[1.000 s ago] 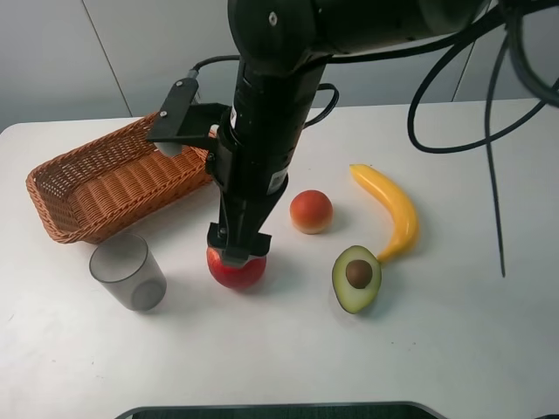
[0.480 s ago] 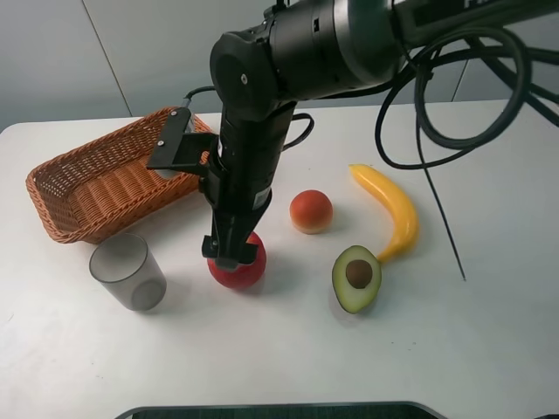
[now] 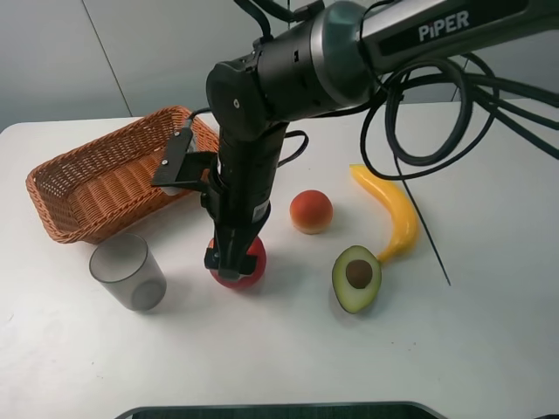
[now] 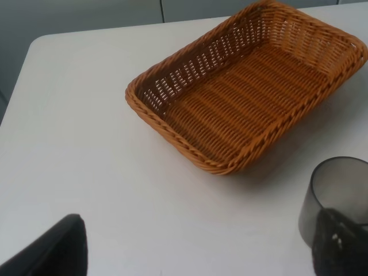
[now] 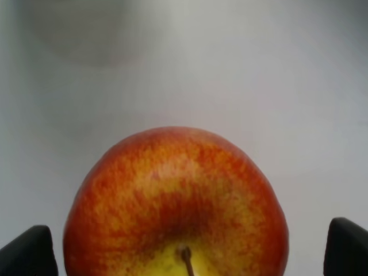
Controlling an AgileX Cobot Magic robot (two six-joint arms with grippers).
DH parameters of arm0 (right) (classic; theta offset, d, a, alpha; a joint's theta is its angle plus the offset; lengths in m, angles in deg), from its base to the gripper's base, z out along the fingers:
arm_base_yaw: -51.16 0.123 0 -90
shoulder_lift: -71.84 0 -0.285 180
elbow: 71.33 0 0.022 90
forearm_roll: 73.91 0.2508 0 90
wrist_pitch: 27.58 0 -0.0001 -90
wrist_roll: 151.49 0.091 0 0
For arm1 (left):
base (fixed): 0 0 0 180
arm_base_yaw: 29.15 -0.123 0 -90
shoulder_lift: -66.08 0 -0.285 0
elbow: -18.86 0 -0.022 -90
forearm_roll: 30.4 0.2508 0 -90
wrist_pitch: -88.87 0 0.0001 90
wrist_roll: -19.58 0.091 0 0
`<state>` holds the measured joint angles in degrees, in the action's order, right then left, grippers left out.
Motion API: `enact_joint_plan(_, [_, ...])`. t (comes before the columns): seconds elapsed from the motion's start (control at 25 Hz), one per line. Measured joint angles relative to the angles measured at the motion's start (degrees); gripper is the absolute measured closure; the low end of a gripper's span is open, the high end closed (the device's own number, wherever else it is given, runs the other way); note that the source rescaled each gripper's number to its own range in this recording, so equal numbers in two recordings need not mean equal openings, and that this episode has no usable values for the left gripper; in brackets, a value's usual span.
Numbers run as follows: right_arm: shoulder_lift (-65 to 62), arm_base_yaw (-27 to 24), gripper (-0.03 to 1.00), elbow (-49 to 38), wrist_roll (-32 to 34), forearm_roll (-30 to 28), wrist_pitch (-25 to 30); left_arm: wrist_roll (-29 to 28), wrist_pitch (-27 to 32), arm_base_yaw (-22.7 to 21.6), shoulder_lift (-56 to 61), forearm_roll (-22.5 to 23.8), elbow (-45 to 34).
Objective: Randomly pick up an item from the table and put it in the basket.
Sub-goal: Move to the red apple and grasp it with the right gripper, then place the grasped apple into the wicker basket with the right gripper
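Observation:
Next, my right gripper grabs the red apple by its widest round middle [image 3: 253, 269] for the wicker basket [image 3: 105, 179].
The red apple [image 3: 251, 264] sits on the white table [image 3: 454, 340], left of centre. My right gripper [image 3: 232, 258] reaches across and stands straight down over it, open. In the right wrist view the apple [image 5: 175, 201] fills the space between the two fingertips [image 5: 26, 253], with a gap showing on each side. The wicker basket [image 3: 105, 179] lies at the back left, with nothing in it. The left wrist view looks over the basket [image 4: 247, 98]. My left gripper [image 4: 195, 259] is open and holds nothing; it is out of the high view.
A grey translucent cup [image 3: 128, 271] stands left of the apple, in front of the basket, and shows in the left wrist view [image 4: 336, 192]. An orange-red peach-like ball [image 3: 311, 211], a half avocado [image 3: 356, 278] and a banana [image 3: 393, 205] lie to the right.
My right arm has dropped lower, and the gripper has come down a little further around the apple. The apple and the other objects have not moved.

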<state>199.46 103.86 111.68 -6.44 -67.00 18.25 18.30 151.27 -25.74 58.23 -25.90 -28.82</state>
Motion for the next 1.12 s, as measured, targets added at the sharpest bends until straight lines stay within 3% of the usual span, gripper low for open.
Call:
enact_joint_plan(0.52, [2.0, 0.1, -0.01, 0.0, 0.0, 1.8, -0.5, 0.0, 0.0, 0.0, 0.0, 0.0, 0.0])
enact_joint_plan(0.56, [2.0, 0.2, 0.1, 0.0, 0.0, 1.8, -0.6, 0.0, 0.0, 0.0, 0.0, 0.0, 0.0])
enact_joint_plan(0.6, [2.0, 0.2, 0.47, 0.0, 0.0, 2.0, -0.6, 0.0, 0.0, 0.0, 0.0, 0.0, 0.0])
enact_joint_plan(0.64, [2.0, 0.2, 0.95, 0.0, 0.0, 2.3, -0.6, 0.0, 0.0, 0.0, 0.0, 0.0, 0.0])
enact_joint_plan(1.12, [2.0, 0.2, 0.96, 0.0, 0.0, 2.6, 0.0, 0.0, 0.0, 0.0, 0.0, 0.0, 0.0])
